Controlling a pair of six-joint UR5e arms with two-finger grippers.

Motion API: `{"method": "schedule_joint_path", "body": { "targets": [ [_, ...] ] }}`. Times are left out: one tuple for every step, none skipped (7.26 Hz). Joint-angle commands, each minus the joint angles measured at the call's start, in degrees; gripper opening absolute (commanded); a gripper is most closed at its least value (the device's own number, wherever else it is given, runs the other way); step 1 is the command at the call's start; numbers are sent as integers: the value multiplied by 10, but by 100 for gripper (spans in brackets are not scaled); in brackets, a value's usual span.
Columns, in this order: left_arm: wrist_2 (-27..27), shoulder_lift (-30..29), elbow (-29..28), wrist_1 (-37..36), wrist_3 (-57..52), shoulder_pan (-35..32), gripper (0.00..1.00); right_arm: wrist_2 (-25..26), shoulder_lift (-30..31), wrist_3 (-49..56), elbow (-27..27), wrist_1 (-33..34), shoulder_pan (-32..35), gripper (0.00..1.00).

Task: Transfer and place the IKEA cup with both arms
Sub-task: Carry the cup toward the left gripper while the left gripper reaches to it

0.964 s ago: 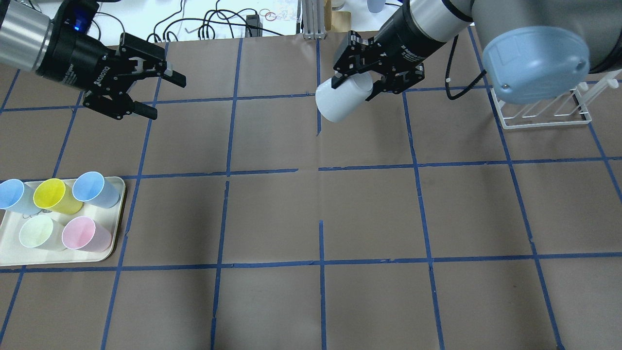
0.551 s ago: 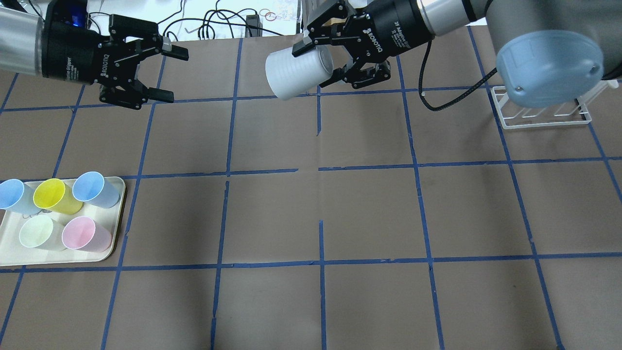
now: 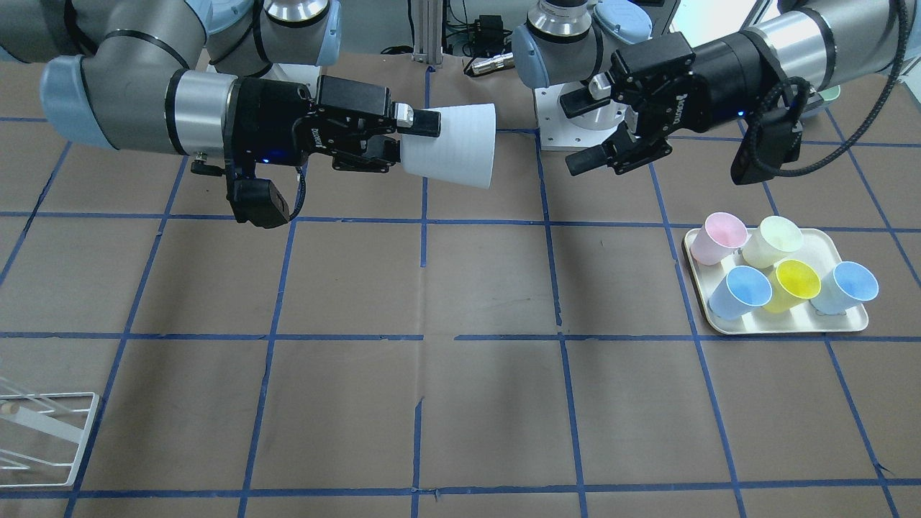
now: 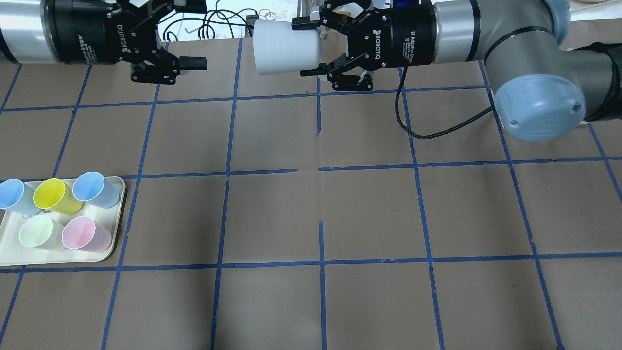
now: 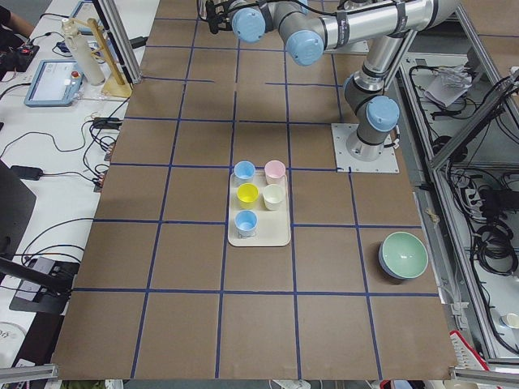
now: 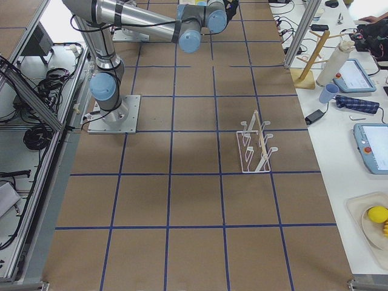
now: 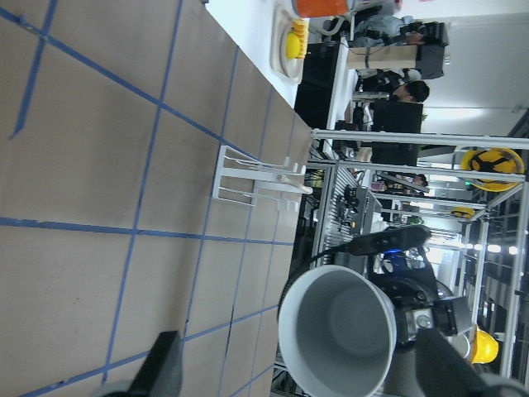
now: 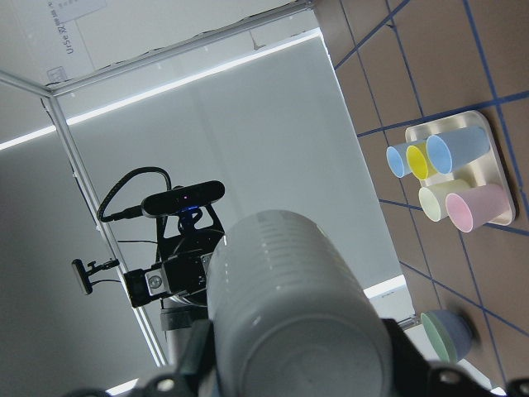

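My left gripper should next grab the white cup by its rim [image 3: 490, 147] to take it over and place it on the tray.
The IKEA cup [image 4: 284, 46], plain off-white, is held on its side in the air over the table's far edge, its mouth toward my left gripper. My right gripper [image 4: 307, 47] is shut on the cup's base end; the front view shows the gripper [image 3: 406, 138] and the cup [image 3: 453, 146]. My left gripper [image 4: 194, 34] is open and empty, level with the cup and a short gap from its rim, also shown in the front view [image 3: 574, 135]. The left wrist view looks into the cup's mouth [image 7: 335, 331] between its open fingers [image 7: 161, 372].
A cream tray [image 4: 119, 214] at the left holds several pastel cups, pink [image 4: 80, 233] among them; the front view shows the tray [image 3: 791, 327] too. A white wire rack [image 3: 43, 432] stands on the right arm's side. A green bowl [image 5: 403, 255] sits near the table's near left corner.
My right arm has swung the cup left and toward the far edge, turning it level. My left gripper has moved right and up toward it and has stayed open.
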State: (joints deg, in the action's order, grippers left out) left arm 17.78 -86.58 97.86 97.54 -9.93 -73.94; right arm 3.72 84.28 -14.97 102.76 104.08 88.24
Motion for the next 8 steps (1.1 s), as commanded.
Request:
{"method": "schedule_joint_path", "body": {
  "targets": [
    [-33,3,1,-3,0,-22,100,-43,-19,8,13,1,3,5],
    [-42,4,1,-5,6,-36,100,-45,-18,3,13,-1,4,5],
    [-43,-2,1,-7,6,-42,100,-46,-15,2,13,-1,5,5],
    [-44,-4,1,-7,7,-43,100,-47,-15,2,13,-1,8,5],
    [-45,-4,1,-13,8,-44,100,-45,-13,2,13,-1,10,5],
    [-45,-6,1,-15,9,-44,95,-45,-13,2,13,0,16,5],
    [-45,-5,2,-16,9,-45,79,-48,-17,2,9,1,28,5],
    [-45,-4,4,-15,9,-45,68,-51,-18,2,8,1,32,5]
  ]
}}
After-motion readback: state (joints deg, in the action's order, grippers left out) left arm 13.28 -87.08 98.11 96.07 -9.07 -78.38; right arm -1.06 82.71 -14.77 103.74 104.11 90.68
